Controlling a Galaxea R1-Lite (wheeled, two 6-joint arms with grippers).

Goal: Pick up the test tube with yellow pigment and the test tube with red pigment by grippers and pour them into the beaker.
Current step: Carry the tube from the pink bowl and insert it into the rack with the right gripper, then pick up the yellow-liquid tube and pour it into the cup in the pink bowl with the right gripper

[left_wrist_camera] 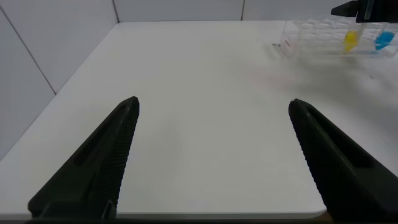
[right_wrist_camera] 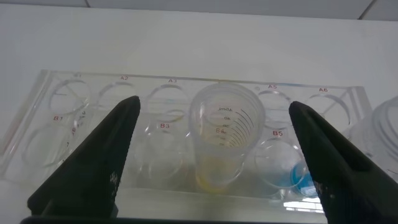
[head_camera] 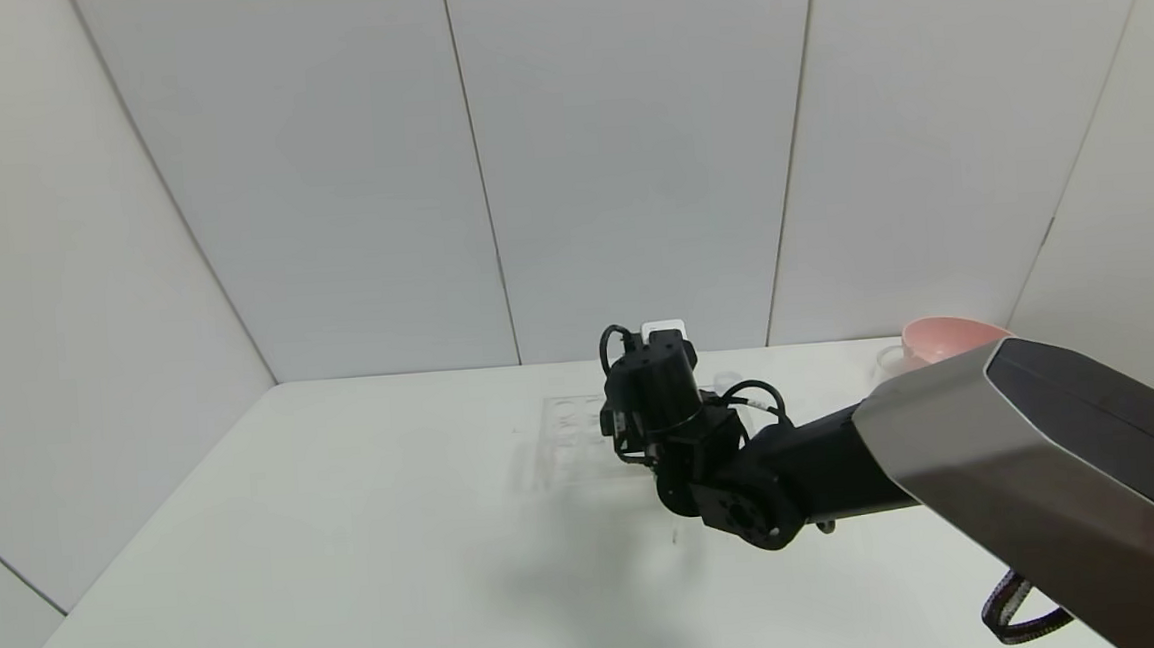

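The fingers of my right gripper are beside the tube's upper part (right_wrist_camera: pixel 226 124) over the rack, so it should close on the tube. It would hold the tube now.
The test tube with yellow pigment (right_wrist_camera: pixel 225 134) stands upright in a hole of the clear rack (right_wrist_camera: pixel 62 106); I look down its mouth at the yellow liquid at its bottom. My right gripper (right_wrist_camera: pixel 214 106) hangs open just above it, one black finger (right_wrist_camera: pixel 99 162) on each side, touching nothing. In the left wrist view the same yellow tube (left_wrist_camera: pixel 351 40) shows far off in the rack (left_wrist_camera: pixel 311 31). The clear rim at the rack's right end (right_wrist_camera: pixel 387 127) is the mouth of a tube with blue liquid. The test tube with red pigment is out of view. My left gripper (left_wrist_camera: pixel 214 106) is open and empty over bare table.
The tube with blue liquid (right_wrist_camera: pixel 292 174) stands two holes to the right of the yellow one, with an empty hole between. A pink bowl (head_camera: pixel 943 335) sits at the back right of the white table (head_camera: pixel 300 541). My right arm (head_camera: pixel 796 471) reaches over the rack (head_camera: pixel 568 430). Grey walls enclose the table.
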